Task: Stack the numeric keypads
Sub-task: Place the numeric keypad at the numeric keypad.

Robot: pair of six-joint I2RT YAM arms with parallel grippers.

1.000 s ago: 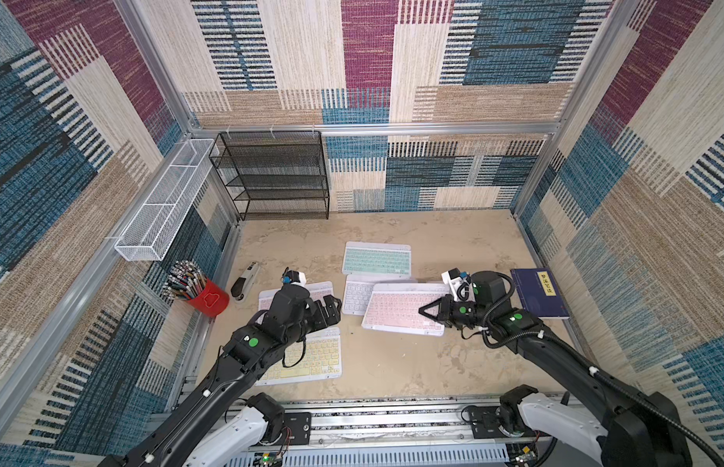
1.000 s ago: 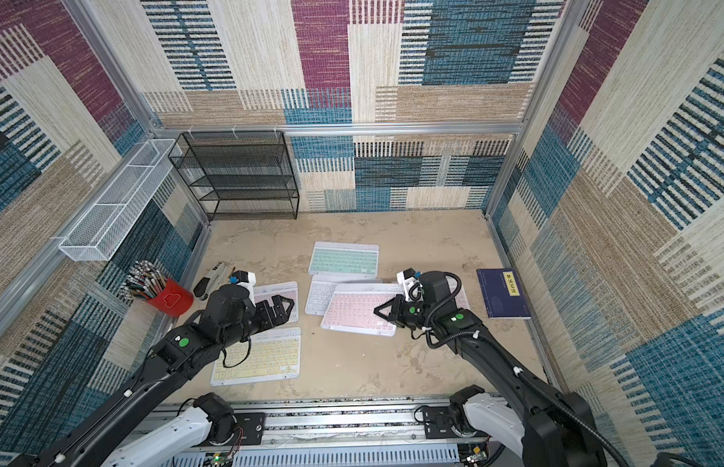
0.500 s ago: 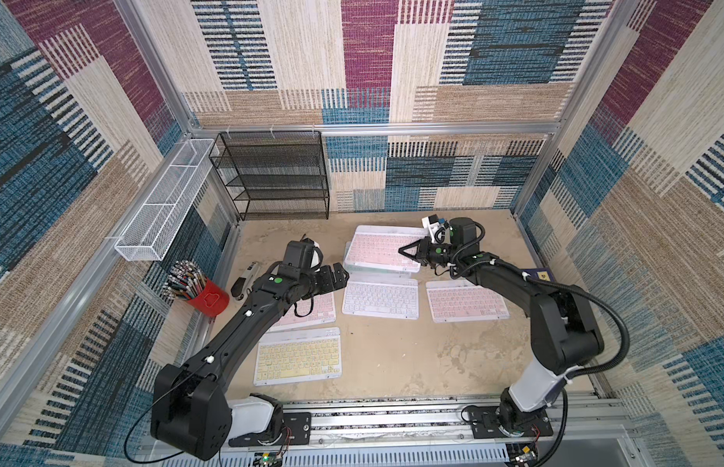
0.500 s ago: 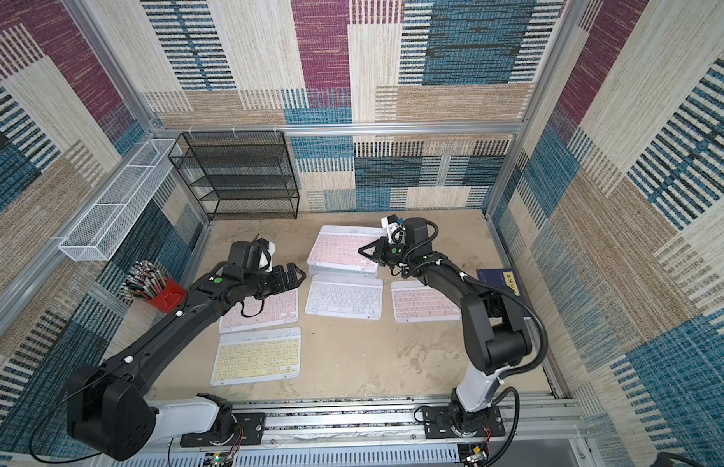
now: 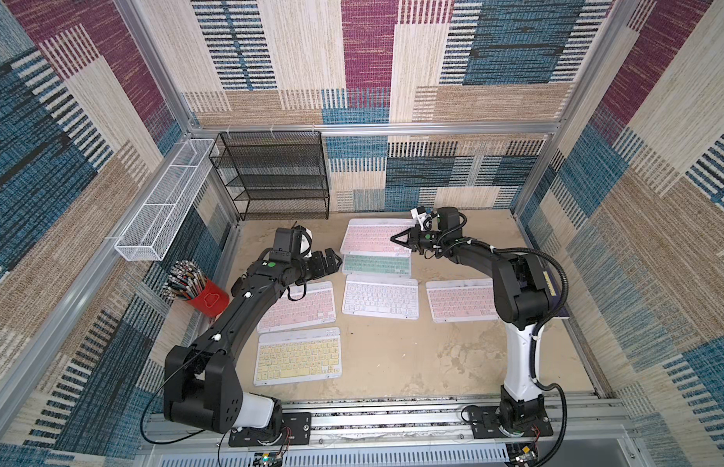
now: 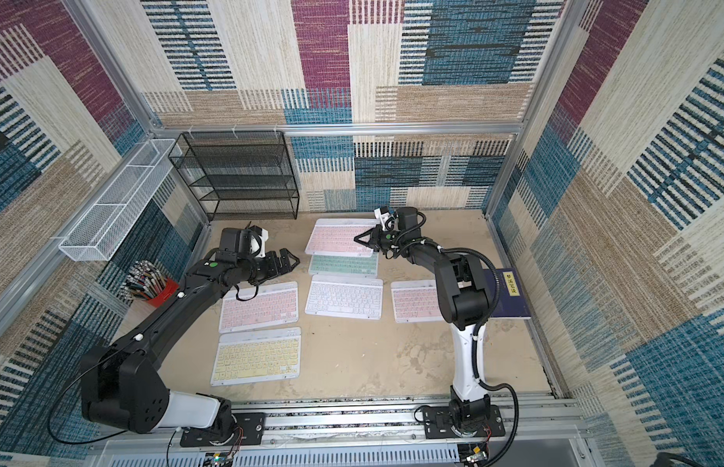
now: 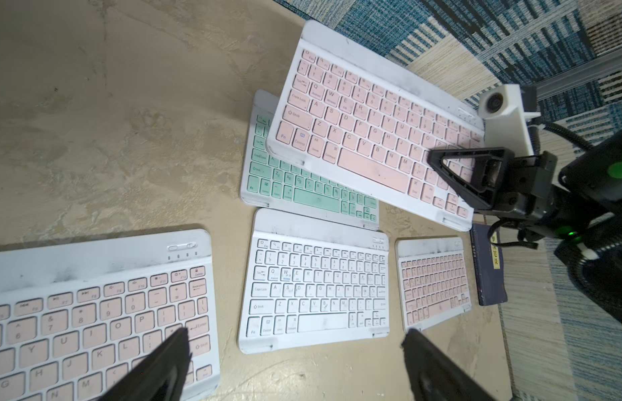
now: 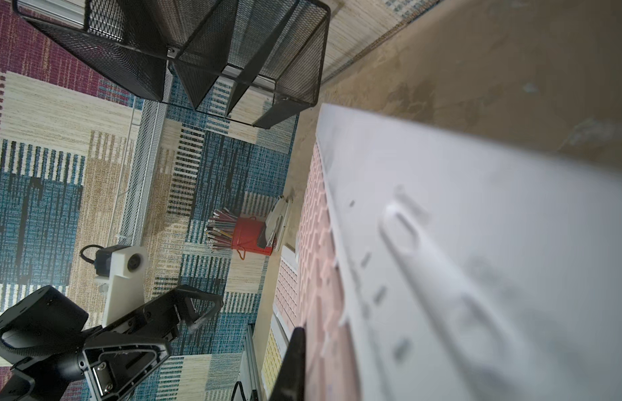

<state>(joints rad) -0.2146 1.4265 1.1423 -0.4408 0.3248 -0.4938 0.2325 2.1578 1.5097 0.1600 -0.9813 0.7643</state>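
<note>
The keypad is tilted above the mint keypad and would now drop onto it from too high, so my right gripper should keep holding the pink keypad (image 5: 372, 236) and lower it about 8 cm first, then let go.
Six keypads show in both top views. My right gripper (image 5: 397, 238) is shut on the right end of a pink keypad (image 5: 372, 236), held tilted at the back over the far edge of the mint keypad (image 5: 376, 265). In the right wrist view only one finger (image 8: 295, 361) shows against this pink keypad (image 8: 458, 243). The white keypad (image 5: 380, 299), a second pink one (image 5: 459, 300), a third pink one (image 5: 301, 309) and the yellow one (image 5: 297, 356) lie flat. My left gripper (image 5: 332, 259) hovers open and empty just left of the mint keypad (image 7: 302, 194).
A black mesh rack (image 5: 277, 176) stands at the back left, to the right of a white wire basket (image 5: 162, 202) on the left wall. A red pen cup (image 5: 204, 299) and a stapler (image 8: 278, 222) sit at the left edge. A dark blue book (image 6: 511, 293) lies at the right.
Both arms have swung from the table's front toward the back. The right gripper has carried the pink keypad over the mint one. In the last half second the mint's front half came into view.
</note>
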